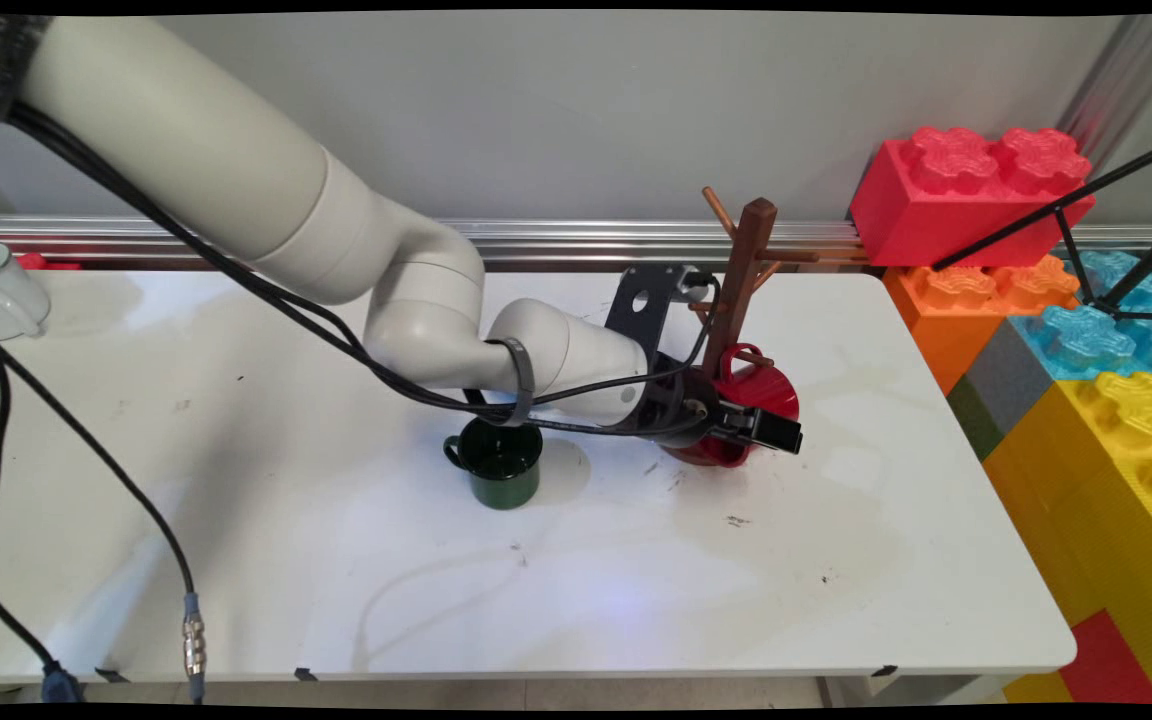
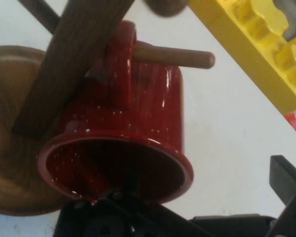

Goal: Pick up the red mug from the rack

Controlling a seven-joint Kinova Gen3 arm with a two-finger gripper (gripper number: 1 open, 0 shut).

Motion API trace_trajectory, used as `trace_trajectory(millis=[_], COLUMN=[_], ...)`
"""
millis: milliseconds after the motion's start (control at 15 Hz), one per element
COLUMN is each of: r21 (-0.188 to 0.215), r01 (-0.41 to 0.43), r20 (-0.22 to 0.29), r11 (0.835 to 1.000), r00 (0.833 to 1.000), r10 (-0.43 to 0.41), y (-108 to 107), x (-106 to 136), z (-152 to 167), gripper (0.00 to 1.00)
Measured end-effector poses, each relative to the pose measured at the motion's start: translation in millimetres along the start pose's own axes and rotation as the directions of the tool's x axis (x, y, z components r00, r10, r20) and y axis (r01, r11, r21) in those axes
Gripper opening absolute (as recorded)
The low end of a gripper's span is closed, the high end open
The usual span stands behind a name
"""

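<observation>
My gripper needs to grab the mug by its rim (image 2: 183,163) next, so that it can lift the red mug off the peg (image 2: 177,57).
A red speckled mug (image 2: 138,113) hangs by its handle on a peg (image 2: 177,57) of the brown wooden mug tree (image 1: 736,290), its mouth tilted toward the hand. My gripper (image 1: 748,426) is right at the mug's rim (image 2: 153,148) and stands open. Its right finger (image 2: 286,180) is clear of the mug's wall, over bare table. The other finger is hidden low at the mug's mouth. In the main view the red mug (image 1: 771,392) sits against the tree's post above its round base.
A dark green mug (image 1: 501,465) stands on the white table (image 1: 336,560) under my forearm. A white mug (image 1: 1,290) is at the far left. Big toy bricks, red (image 1: 966,195) and yellow (image 1: 1106,480), line the table's right side.
</observation>
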Motion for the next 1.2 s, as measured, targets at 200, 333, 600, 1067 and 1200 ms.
trace_trajectory(millis=[200,333,600,1067,1200], r21=[0.004,0.003,-0.003,-0.006,-0.002], r01=[0.026,0.042,0.069,0.092,0.097], r20=[-0.013,-0.025,-0.05,-0.068,-0.07], r11=[1.0,0.999,0.998,0.996,0.995], r00=[1.0,0.999,0.996,0.993,0.993], r10=[-0.026,-0.042,-0.069,-0.092,-0.097], y=[-1.5,-2.1,-2.8,-3.6,-4.8], x=[0.7,1.6,3.2,2.3,1.6], z=[6.4,9.3,11.5,8.4,6.9], gripper=[1.0,1.0,1.0,0.0,0.0])
